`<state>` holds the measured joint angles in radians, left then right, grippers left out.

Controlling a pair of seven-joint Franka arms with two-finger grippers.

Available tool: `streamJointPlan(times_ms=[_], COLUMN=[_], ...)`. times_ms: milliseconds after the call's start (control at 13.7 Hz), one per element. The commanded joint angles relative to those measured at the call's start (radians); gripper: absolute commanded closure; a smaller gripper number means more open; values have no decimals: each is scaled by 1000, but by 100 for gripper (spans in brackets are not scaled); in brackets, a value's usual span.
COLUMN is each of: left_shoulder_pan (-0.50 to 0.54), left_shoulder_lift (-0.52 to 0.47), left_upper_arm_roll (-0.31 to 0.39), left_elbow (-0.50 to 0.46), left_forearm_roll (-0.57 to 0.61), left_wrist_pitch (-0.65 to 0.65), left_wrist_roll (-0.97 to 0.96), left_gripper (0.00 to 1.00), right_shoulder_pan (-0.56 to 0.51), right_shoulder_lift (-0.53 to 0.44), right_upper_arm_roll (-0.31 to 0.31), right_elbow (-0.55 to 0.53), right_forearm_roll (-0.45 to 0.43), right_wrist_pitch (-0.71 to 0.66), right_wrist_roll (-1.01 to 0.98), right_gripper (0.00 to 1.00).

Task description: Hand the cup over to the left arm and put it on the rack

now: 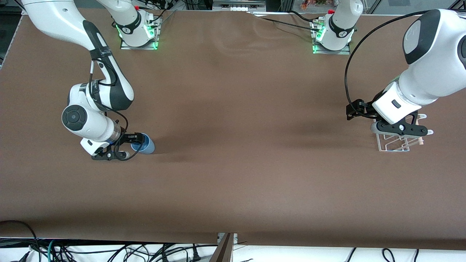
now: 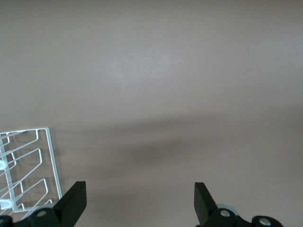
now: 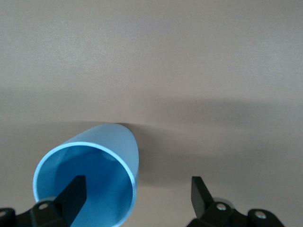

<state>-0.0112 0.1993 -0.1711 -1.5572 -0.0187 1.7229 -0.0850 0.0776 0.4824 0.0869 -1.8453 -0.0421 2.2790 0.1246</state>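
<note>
My right gripper grips the light-blue cup by its open rim (image 3: 133, 177) next, to leave the cup's closed end free for my left arm to take.
The light-blue cup (image 1: 145, 145) sits on the brown table toward the right arm's end, its open mouth facing my right gripper (image 1: 133, 145). In the right wrist view the cup (image 3: 94, 165) fills the lower left part. The right gripper (image 3: 137, 189) is open, with one finger (image 3: 75, 194) inside the cup's mouth and the other outside, clear of the wall. My left gripper (image 1: 354, 111) is open and empty, high over the table beside the white wire rack (image 1: 395, 145). In the left wrist view the gripper (image 2: 139, 194) spans bare table, with the rack (image 2: 28, 165) at the edge.
A light wooden dowel (image 1: 418, 143) lies across the rack. The left arm's black cable loop (image 1: 351, 65) hangs above the table. Both arm bases (image 1: 138, 32) stand along the table's edge farthest from the front camera. Wide bare table (image 1: 247, 127) lies between cup and rack.
</note>
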Motion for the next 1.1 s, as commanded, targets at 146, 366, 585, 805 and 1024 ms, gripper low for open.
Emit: streamJointPlan(times_ms=[146, 366, 585, 805, 1024], left_shoulder_pan=[-15, -15, -13, -10, 19], left_shoulder_lift=[-4, -12, -12, -1, 17], left_upper_arm_roll=[-27, -69, -99, -91, -87], left_elbow=[3, 12, 12, 12, 9], left_forearm_roll=[26, 16, 16, 28, 16], left_wrist_pitch=[-5, -40, -37, -26, -46], left_wrist_roll=[2, 1, -7, -9, -4], left_gripper=[0, 0, 0, 0, 0], right_shoulder_pan=[-1, -1, -1, -1, -1], right_shoulder_lift=[4, 2, 2, 2, -16], right_upper_arm_roll=[1, 1, 1, 2, 19], right_elbow=[-14, -14, -14, -9, 14], right_forearm_roll=[11, 11, 11, 14, 68], right_wrist_pitch=[30, 27, 24, 17, 19], right_wrist_roll=[9, 10, 12, 12, 6], right_gripper=[40, 73, 100, 100, 100])
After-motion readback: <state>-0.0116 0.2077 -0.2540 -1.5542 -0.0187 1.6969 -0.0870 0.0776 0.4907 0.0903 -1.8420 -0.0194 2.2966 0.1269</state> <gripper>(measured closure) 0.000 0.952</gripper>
